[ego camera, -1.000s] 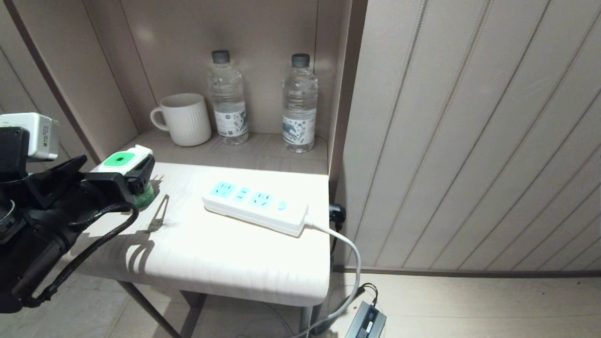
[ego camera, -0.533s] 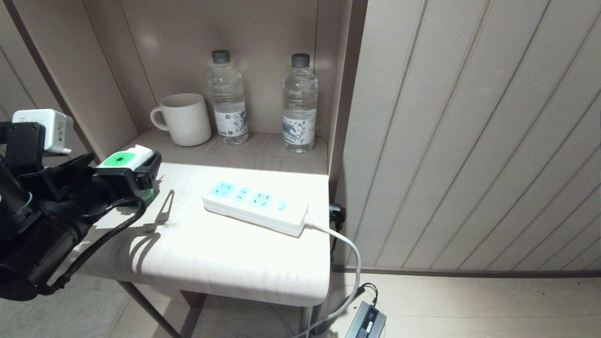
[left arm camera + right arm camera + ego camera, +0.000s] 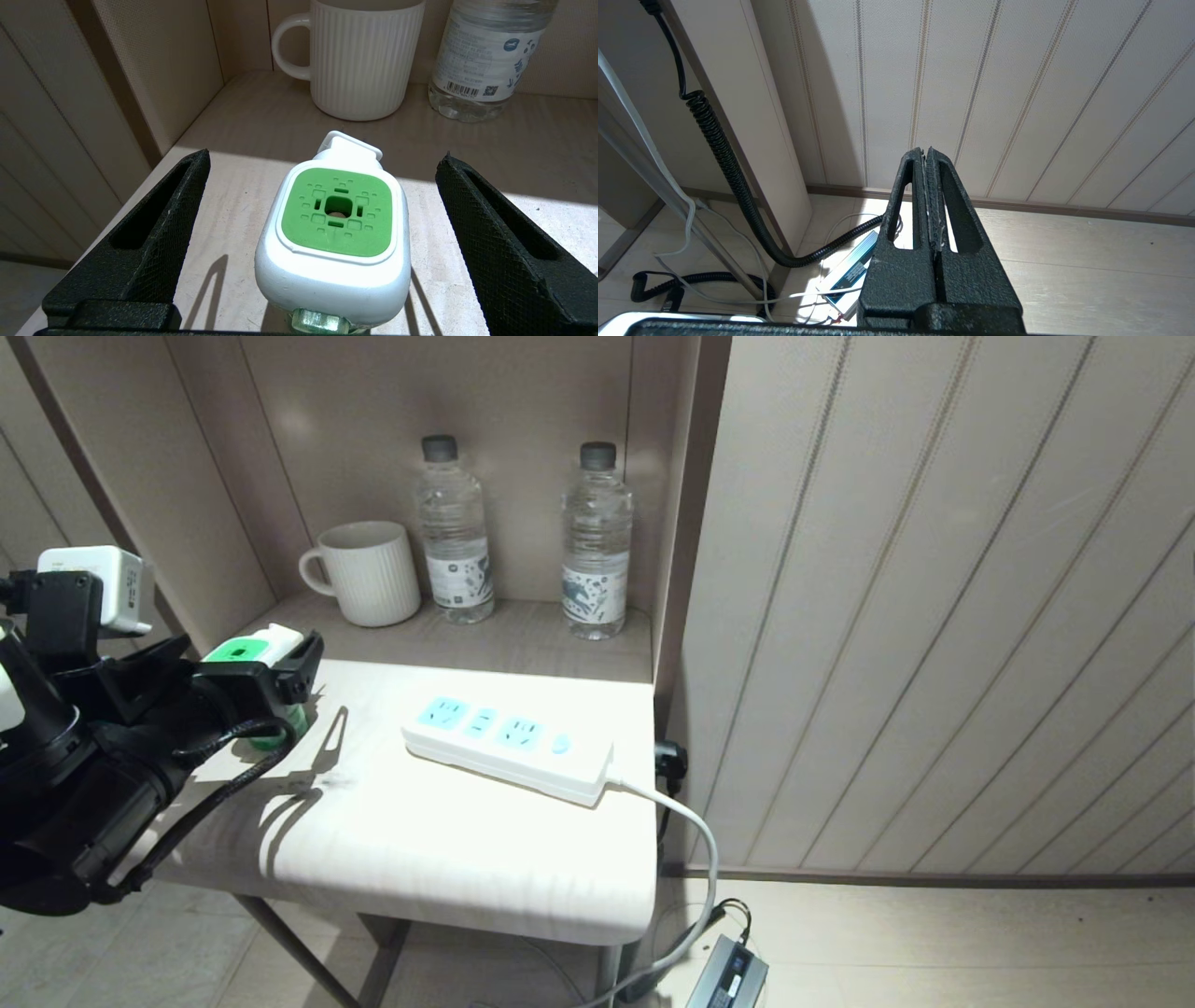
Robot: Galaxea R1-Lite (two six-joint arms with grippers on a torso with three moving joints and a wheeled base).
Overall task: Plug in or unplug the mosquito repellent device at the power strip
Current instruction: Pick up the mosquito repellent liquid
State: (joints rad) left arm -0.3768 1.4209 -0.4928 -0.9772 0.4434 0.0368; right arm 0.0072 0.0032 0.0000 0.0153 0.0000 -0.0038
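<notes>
I will next grab the mosquito repellent device with my left gripper by its green-topped head (image 3: 239, 651), so that the device's plug stays free for the power strip (image 3: 509, 742).
The mosquito repellent device (image 3: 254, 649) stands upright near the left rear corner of the small white table (image 3: 420, 840), apart from the power strip (image 3: 509, 742). Its green top with a white rim (image 3: 337, 219) faces up, and the glass bottle neck shows just below it. My left gripper (image 3: 266, 672) is open, with one black finger (image 3: 154, 233) on each side of the device and neither touching it. All the strip's light-blue sockets are free. My right gripper (image 3: 925, 151) hangs low beside the table, shut and empty.
A ribbed white mug (image 3: 369, 574) and two clear water bottles (image 3: 455, 532) (image 3: 596, 541) stand on the shelf behind the table. The strip's white cord (image 3: 686, 831) drops off the right edge and curves back under the table, past a power brick (image 3: 728, 980) on the floor. Panelled walls close in left and right.
My left arm has crept forward towards the shelf, so its open fingers now reach further along the device's sides. The device and the power strip have not moved.
</notes>
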